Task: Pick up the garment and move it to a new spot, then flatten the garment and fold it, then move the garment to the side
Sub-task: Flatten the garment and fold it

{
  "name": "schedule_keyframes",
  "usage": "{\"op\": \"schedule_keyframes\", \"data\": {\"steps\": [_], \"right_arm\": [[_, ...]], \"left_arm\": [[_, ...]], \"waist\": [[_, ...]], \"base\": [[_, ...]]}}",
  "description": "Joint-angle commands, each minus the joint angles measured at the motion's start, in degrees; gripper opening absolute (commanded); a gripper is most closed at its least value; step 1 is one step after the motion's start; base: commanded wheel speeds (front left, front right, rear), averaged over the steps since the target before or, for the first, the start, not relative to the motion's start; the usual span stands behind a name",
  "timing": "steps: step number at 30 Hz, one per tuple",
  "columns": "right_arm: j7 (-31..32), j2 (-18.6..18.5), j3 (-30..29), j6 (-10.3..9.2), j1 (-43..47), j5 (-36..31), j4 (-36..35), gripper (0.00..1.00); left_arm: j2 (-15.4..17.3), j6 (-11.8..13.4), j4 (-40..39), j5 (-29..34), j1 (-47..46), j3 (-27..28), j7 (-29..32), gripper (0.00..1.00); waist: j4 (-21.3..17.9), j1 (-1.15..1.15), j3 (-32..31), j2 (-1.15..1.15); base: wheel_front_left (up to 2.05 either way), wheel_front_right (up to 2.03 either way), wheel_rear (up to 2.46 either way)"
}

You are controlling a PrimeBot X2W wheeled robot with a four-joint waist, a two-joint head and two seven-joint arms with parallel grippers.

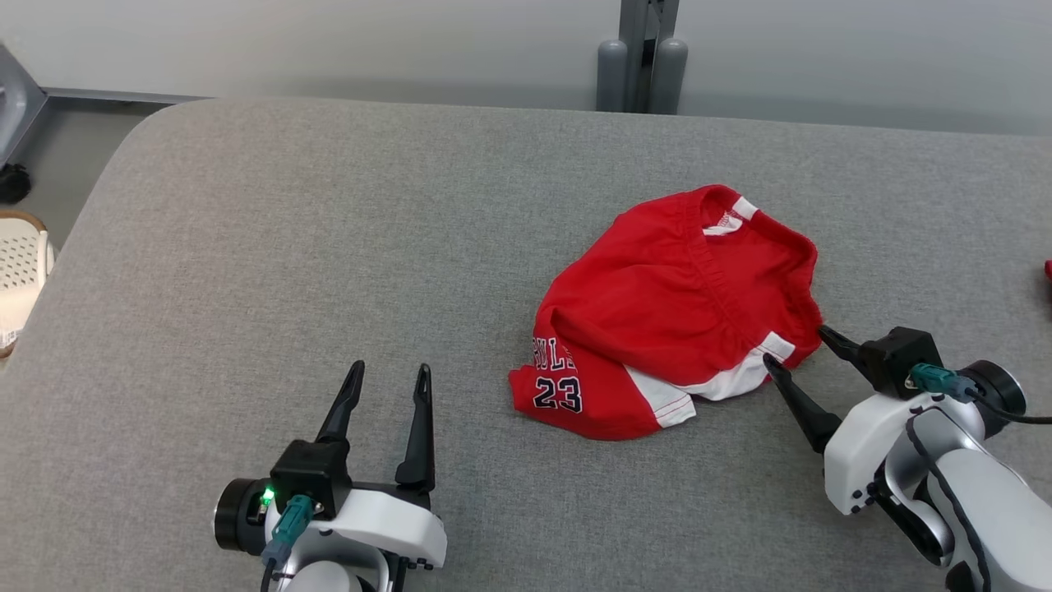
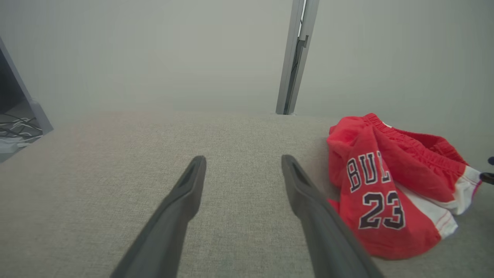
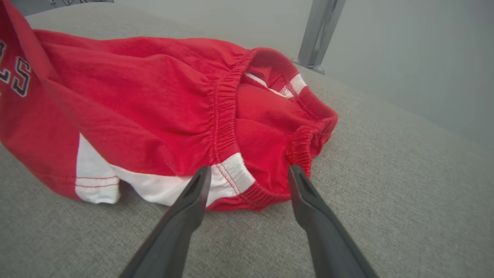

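Note:
I should next pick up the garment with my right gripper by its white-edged waistband corner [image 1: 786, 351]. The elastic edge stands up in a fold there, while the leg [image 1: 602, 390] lies slack.
The garment [image 1: 670, 312] is a pair of red shorts with white side panels and the number 23, lying crumpled right of centre on the grey padded table [image 1: 329, 247]. My right gripper [image 1: 795, 347] is open, its two dark fingertips straddling the near right corner of the elastic waistband [image 3: 251, 185]. Fabric lies between the tips, but the jaws stand wide apart. My left gripper [image 1: 389, 372] is open over bare table, well left of the garment [image 2: 389, 189], with nothing between its fingers [image 2: 189, 185].
A grey post [image 1: 641, 57] with two rounded feet stands behind the table's far edge. A white perforated basket [image 1: 20, 271] sits on the floor past the left edge. A small red thing [image 1: 1048, 270] shows at the far right edge.

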Motion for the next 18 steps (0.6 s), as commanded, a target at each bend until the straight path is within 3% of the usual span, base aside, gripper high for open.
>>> {"op": "schedule_keyframes", "data": {"steps": [1, 9, 11, 18], "right_arm": [[-0.20, -0.51, 0.59, 0.02, -0.90, 0.95, 0.94, 1.00], [-0.56, -1.25, 4.76, 0.02, -3.30, 4.49, 4.64, 1.00], [-1.06, -1.39, 5.79, 0.02, -3.87, 5.26, 5.21, 0.00], [-4.87, -1.44, 5.46, 0.02, -5.29, 7.09, 6.68, 0.00]], "left_arm": [[0.21, 0.29, -0.09, -0.08, -1.21, 0.00, -0.12, 1.00], [0.20, 0.48, -0.18, -0.22, -1.38, -0.43, -0.13, 1.00], [0.21, 0.52, -0.16, -0.18, -1.38, -0.45, -0.12, 1.00], [0.20, 0.49, 0.33, 0.17, -0.63, -0.04, -0.12, 1.00]], "waist": [[0.54, 0.00, 0.41, 0.00], [1.67, 0.00, 1.14, 0.00], [1.70, 0.00, 1.14, 0.00], [0.91, 0.00, 0.00, 0.00]], "base": [[0.00, 0.00, 0.00], [0.00, 0.00, 0.00], [0.00, 0.00, 0.00], [0.00, 0.00, 0.00]]}}
